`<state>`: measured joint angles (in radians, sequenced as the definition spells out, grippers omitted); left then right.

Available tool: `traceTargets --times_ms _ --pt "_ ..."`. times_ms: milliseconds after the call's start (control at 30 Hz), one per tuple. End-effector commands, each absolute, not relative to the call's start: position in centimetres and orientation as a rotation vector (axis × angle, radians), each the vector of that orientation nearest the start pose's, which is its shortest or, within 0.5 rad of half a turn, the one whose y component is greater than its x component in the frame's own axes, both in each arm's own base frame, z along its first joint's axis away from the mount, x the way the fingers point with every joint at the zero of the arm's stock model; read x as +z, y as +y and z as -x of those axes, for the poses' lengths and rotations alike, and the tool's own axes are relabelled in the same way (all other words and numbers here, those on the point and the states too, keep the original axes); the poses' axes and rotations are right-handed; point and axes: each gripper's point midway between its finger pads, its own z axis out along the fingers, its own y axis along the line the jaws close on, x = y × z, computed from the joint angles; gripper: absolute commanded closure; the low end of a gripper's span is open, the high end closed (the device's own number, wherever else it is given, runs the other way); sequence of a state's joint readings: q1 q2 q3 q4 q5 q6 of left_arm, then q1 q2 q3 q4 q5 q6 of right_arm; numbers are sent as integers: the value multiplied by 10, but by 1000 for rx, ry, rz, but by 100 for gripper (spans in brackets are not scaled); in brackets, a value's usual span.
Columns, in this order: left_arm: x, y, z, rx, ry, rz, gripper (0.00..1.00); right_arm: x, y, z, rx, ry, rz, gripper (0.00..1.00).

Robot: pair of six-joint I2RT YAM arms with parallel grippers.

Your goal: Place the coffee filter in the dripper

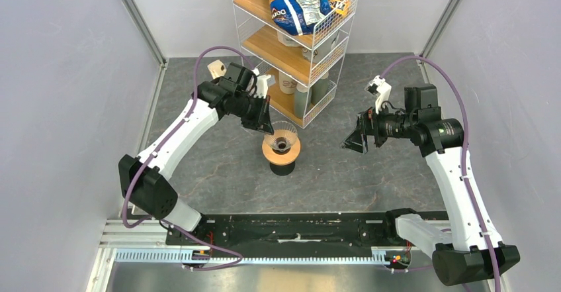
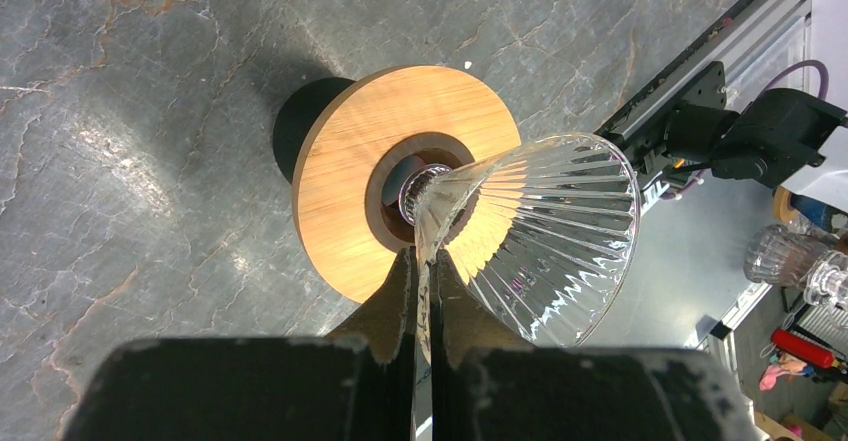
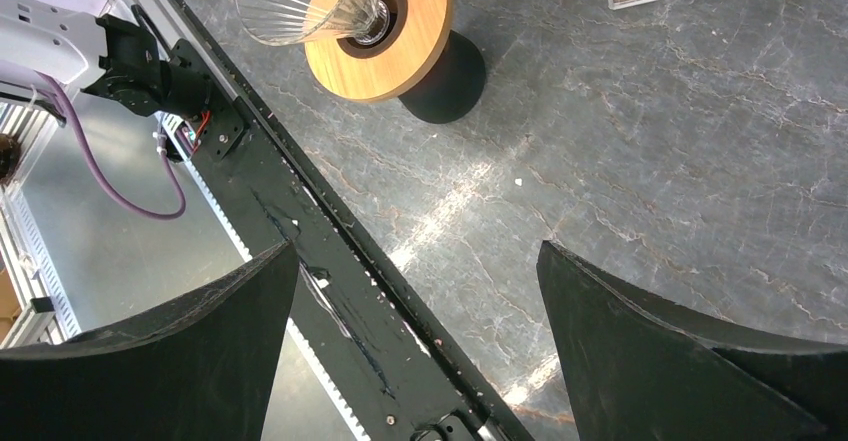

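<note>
The cone's narrow tip sits inside the ring's central hole, so my left gripper opens next, and the cone would end seated in the dripper (image 1: 281, 149).
The dripper (image 1: 281, 149) is a tan wooden ring on a dark cup-like body, standing mid-table; it also shows in the left wrist view (image 2: 350, 151) and the right wrist view (image 3: 410, 31). A clear ribbed glass cone (image 2: 550, 231) leans with its tip in the ring's central hole. My left gripper (image 2: 425, 261) is shut on the cone's wall, just behind the ring (image 1: 266, 130). My right gripper (image 1: 355, 140) is open and empty, raised to the right of the dripper. No white paper coffee filter is in view.
A white wire shelf rack (image 1: 291, 40) stands behind the dripper, with a blue chip bag (image 1: 294, 0) on top and cups on the lower shelves. The black base rail (image 1: 291, 229) runs along the near edge. Grey walls close in both sides.
</note>
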<state>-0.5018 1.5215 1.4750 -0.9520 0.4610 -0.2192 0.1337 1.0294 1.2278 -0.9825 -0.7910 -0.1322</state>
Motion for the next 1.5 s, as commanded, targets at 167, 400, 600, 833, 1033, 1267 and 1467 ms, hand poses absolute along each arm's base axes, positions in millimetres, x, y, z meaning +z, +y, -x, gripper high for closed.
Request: traceTargets --times_ms 167,400,600,833,1033,1267,1467 --pt "212 -243 -263 -851 2556 -595 92 291 153 -205 936 2086 694 3" --pt "211 -243 -259 -861 2567 -584 74 287 153 -206 940 2109 678 3" --pt "227 -237 -258 -887 2534 -557 56 285 156 -205 978 2122 652 3" --pt "266 -214 -255 -1127 2399 -427 46 278 174 -205 1157 2183 533 3" --pt "258 -218 -228 -1370 2425 -435 51 264 214 -204 1307 2254 514 5" --pt "242 -220 -233 -1383 2452 -435 58 246 245 -227 1375 2321 461 30" --pt "239 -225 -244 -1390 2444 -399 58 237 258 -239 1396 2325 409 45"
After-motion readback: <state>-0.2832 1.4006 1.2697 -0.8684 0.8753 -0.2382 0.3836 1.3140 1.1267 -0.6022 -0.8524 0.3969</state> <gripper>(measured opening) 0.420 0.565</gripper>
